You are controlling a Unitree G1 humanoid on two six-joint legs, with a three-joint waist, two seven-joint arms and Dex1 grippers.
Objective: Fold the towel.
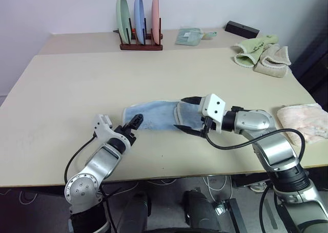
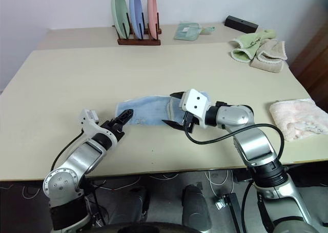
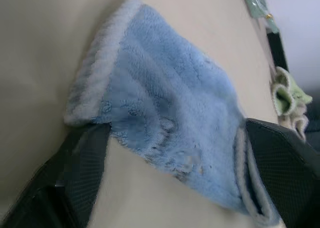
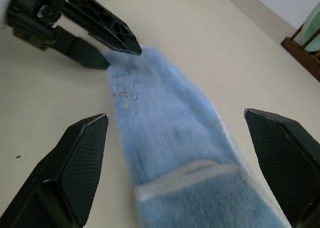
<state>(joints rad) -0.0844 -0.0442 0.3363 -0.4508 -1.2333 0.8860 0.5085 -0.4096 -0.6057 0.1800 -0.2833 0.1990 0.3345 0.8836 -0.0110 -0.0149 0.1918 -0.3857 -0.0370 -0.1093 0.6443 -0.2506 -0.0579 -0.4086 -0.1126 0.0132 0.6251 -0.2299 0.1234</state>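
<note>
I should next use my left gripper to grab the towel by its raised hemmed end (image 1: 126, 116), because the rest of the strip (image 1: 159, 115) is lying flat on the tabletop.
The light blue towel (image 1: 154, 115) lies as a long strip in the middle of the table (image 1: 77, 84), with its right end folded over itself. My left gripper (image 1: 132, 128) sits low at the towel's left end. In the left wrist view its fingers (image 3: 75, 183) stand apart on either side of that end, open. My right gripper (image 1: 188, 114) hovers over the folded right end, open wide, with one fingertip on each long side of the strip and nothing held. A small dark embroidered mark (image 4: 122, 90) shows near the left corner.
A rack with three upright plates (image 1: 139, 25) stands at the back. A teal plastic item (image 1: 189, 36) and a black box (image 1: 242, 28) lie beside it. Green and beige fluffy towels (image 1: 261, 54) lie at the back right, and a pink towel (image 1: 305, 120) at the right edge.
</note>
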